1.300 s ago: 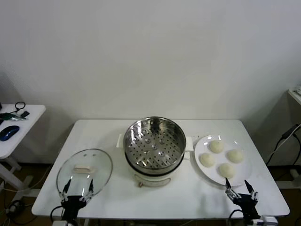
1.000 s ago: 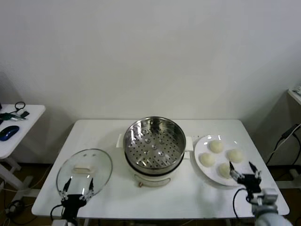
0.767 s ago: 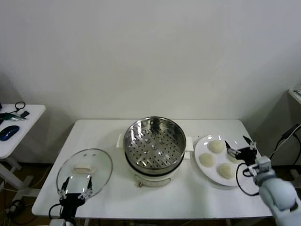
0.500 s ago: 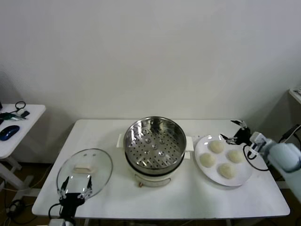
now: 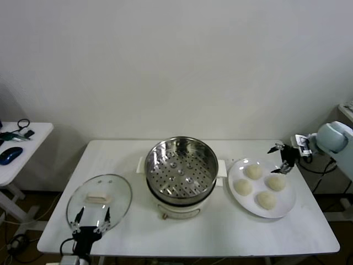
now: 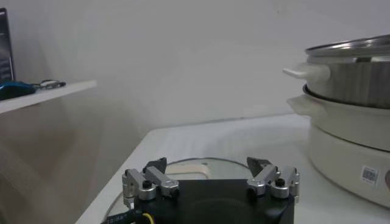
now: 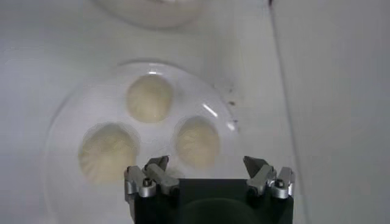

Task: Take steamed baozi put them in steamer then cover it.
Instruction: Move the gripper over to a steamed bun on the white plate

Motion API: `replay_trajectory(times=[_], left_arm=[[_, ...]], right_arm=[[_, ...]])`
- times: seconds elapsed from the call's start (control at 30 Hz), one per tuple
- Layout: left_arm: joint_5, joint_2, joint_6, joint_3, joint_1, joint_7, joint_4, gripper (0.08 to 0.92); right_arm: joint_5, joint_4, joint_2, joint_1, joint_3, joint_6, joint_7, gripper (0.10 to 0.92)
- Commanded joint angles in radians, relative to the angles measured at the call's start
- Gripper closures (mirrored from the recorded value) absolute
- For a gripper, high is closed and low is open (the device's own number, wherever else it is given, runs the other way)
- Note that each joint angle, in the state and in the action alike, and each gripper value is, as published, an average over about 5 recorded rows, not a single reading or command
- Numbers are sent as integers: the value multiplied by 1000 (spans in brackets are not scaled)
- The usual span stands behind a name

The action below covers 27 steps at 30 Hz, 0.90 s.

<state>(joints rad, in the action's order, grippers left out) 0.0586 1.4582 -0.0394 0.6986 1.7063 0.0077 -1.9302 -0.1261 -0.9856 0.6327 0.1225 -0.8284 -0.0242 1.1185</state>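
My right gripper grabs a baozi by its rounded sides next. The baozi then goes into the steamer [image 5: 181, 168].
Four cream-white baozi [image 5: 253, 171] lie on a white plate [image 5: 287, 205] at the table's right. Three of them show in the right wrist view [image 7: 197, 141]. The shiny steamer [image 5: 181, 168] sits empty on its white cooker base [image 5: 176, 210] at the table's middle. The glass cover [image 5: 99, 199] with a cream handle lies flat at the front left. My right gripper [image 5: 282, 157] is open and empty, in the air over the plate's far right edge [image 7: 207, 167]. My left gripper [image 5: 88, 223] is open and empty at the cover's near edge [image 6: 207, 167].
A small side table [image 5: 22, 149] with a blue mouse [image 5: 11, 155] stands off to the left. A black cable [image 5: 331, 163] hangs beyond the table's right edge. The steamer's wall [image 6: 353, 67] rises well off to the right of my left gripper.
My right gripper has swung from the table's front right edge, across the plate, up to its far right side. The left gripper, the cover and the baozi have stayed put.
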Motion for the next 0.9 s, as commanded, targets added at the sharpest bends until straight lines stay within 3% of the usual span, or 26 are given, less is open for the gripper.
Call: replay_trajectory(times=[0.03, 0.4, 0.9], left_arm=[[2, 2, 0, 1, 0, 1, 1, 177], [5, 27, 5, -3, -5, -3, 3, 177], [4, 26, 0, -10, -6, -5, 17, 177]], right_arm=[[-50, 170, 123, 185, -277, -28, 83, 203], [33, 318, 282, 86, -227, -60, 17, 203], [109, 436, 358, 0, -104, -48, -17, 203]])
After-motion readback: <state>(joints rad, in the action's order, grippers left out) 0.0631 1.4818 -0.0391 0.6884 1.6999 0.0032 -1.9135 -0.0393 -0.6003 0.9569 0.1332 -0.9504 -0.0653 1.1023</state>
